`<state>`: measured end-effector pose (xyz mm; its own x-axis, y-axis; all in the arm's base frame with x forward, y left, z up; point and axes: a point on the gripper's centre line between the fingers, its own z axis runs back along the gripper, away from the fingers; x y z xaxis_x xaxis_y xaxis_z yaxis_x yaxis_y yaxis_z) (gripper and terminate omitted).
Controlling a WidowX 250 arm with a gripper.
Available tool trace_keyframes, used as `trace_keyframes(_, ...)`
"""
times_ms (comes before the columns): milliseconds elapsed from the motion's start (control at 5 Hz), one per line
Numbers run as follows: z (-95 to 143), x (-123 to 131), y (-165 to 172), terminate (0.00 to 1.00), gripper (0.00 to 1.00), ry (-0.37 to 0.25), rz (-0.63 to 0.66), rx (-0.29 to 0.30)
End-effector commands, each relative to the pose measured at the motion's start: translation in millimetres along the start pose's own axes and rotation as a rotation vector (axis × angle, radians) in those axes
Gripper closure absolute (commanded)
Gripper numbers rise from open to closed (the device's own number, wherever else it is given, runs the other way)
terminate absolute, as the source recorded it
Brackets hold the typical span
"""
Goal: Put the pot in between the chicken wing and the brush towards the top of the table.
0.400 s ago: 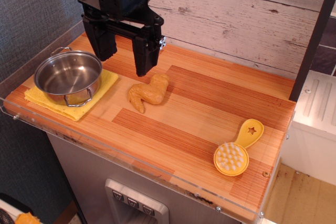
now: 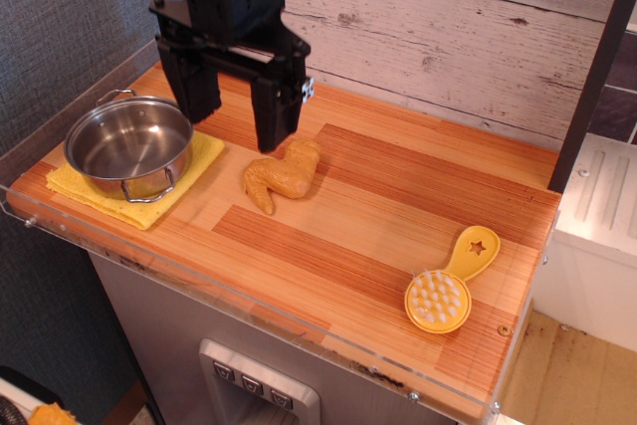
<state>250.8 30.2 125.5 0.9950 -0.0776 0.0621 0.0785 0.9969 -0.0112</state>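
Observation:
The shiny steel pot's round body (image 2: 129, 151) is wider than the gripper's open fingers, so the gripper will next grab the pot by the thin rim between its handles.
The shiny steel pot (image 2: 129, 146) stands empty on a yellow folded cloth (image 2: 204, 151) at the left end of the wooden table (image 2: 398, 216). The golden-brown chicken wing (image 2: 283, 175) lies near the table's middle, right of the pot. The yellow brush (image 2: 450, 284) with white bristles lies near the front right corner. My black gripper (image 2: 237, 131) hangs open and empty above the table, between the pot and the chicken wing, its fingertips (image 2: 269, 136) well above the surface behind them.
A clear acrylic rim (image 2: 149, 261) runs along the table's front and left edges. A whitewashed plank wall (image 2: 448, 27) stands behind. A dark post (image 2: 592, 77) rises at the right, with a white unit (image 2: 597, 236) beyond it.
The gripper has shifted very slightly down; it stays open. Pot, chicken wing and brush have not moved.

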Motion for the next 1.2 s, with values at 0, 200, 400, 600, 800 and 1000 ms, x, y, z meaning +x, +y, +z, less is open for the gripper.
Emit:
trace_keyframes(0, -9.8, 4.9, 50.7, 0.0, 0.0, -0.047, 0.111, 0.072)
trace_keyframes(200, -19.1, 10.1, 73.6, 0.0, 0.0, -0.05, 0.144, 0.1)
trace_keyframes(400, -39.1, 13.7, 91.7, 0.0, 0.0, -0.015, 0.173, 0.119)
trace_keyframes(600, -58.5, 17.6, 105.1, 0.0, 0.0, 0.001, 0.193, 0.132)
trace_keyframes(800, -69.7, 20.5, 108.1, 0.0, 0.0, 0.01, 0.192, 0.127)
trace_keyframes(1000, -78.4, 22.2, 106.0, 0.0, 0.0, 0.011, 0.2, 0.133)
